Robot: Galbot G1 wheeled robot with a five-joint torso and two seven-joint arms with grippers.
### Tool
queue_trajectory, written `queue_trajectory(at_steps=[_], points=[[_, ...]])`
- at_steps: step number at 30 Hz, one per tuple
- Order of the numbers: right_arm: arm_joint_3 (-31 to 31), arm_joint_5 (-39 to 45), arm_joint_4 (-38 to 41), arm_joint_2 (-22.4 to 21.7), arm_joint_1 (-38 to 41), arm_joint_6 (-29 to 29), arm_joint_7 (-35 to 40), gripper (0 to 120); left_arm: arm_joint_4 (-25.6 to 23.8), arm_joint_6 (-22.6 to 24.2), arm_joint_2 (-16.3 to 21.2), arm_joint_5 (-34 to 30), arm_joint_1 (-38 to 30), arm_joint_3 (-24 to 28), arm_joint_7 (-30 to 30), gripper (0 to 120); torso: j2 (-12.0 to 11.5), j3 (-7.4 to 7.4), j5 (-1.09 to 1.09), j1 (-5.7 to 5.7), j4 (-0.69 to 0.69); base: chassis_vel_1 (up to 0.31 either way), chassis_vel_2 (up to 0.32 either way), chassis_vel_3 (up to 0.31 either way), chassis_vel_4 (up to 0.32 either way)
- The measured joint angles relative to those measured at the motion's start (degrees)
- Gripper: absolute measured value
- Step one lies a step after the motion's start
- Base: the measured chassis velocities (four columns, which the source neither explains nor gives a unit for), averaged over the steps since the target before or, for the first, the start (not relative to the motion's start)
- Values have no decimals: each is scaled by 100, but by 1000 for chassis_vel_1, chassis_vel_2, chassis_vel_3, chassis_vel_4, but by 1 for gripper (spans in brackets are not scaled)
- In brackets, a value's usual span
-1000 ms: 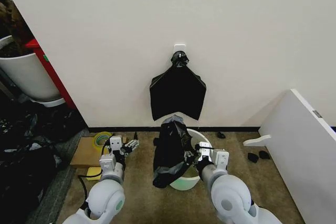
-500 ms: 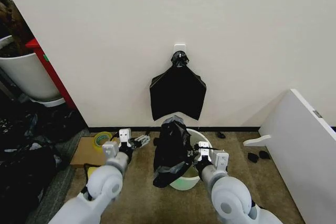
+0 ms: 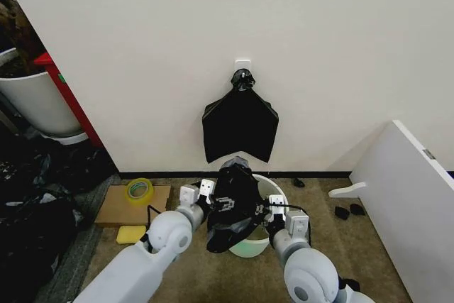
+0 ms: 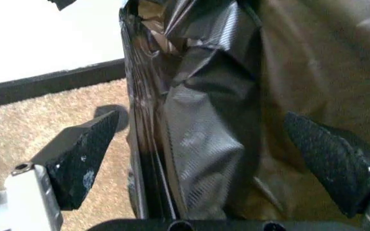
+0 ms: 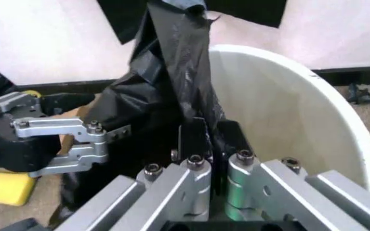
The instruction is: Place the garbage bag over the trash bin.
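The garbage bag has to be stretched over the trash bin, so the robot's left gripper will next grab it by the fold at its opening.
The garbage bag [image 3: 230, 211], black and crinkly, hangs rumpled over the left side of the trash bin [image 3: 272, 185], a cream-white bucket on the carpet by the wall. My right gripper [image 3: 263, 211] is shut on a fold of the garbage bag [image 5: 172, 62] just inside the trash bin's rim [image 5: 300, 96]; its fingers [image 5: 193, 137] pinch the plastic. My left gripper [image 3: 221, 202] is open at the bag's left flank. In the left wrist view its fingers [image 4: 82, 154] stand wide apart with the garbage bag [image 4: 204, 139] between them, touching neither.
A flat black bundle [image 3: 240, 124] hangs from a wall hook above the bin. A yellow tape roll [image 3: 139, 189], cardboard [image 3: 113, 207] and a yellow sponge [image 3: 131, 234] lie left. A white pot [image 3: 35, 101] and dark bags [image 3: 35, 211] stand far left, a white board [image 3: 411, 196] right.
My left arm has swung right from beside the tape roll to the bag, its open fingers now straddling the plastic. The right gripper has kept its hold at the rim.
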Motion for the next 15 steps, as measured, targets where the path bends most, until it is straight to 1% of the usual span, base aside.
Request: queue_trajectory(at_steps=[1,3,7,12,15], points=[[0,0,0,0,0,0,0,0,0,0,0,0,0,0,0,100,0,0,0,0,0,0,0,0,0],[32,-88,-105,-6,1,60,-9,0,205,-73,-68,162,-80,86,-39,100,0,0,0,0,0,0,0,0,0],[60,-220,-261,-25,-13,151,-32,0,366,-57,-153,180,-136,157,-143,100,0,0,0,0,0,0,0,0,0],[188,-599,-451,-31,-66,352,-90,0,422,-26,-194,183,-152,193,-178,100,0,0,0,0,0,0,0,0,0],[237,-647,-492,-23,-115,393,-91,0,439,-26,-206,184,-152,193,-182,100,0,0,0,0,0,0,0,0,0]])
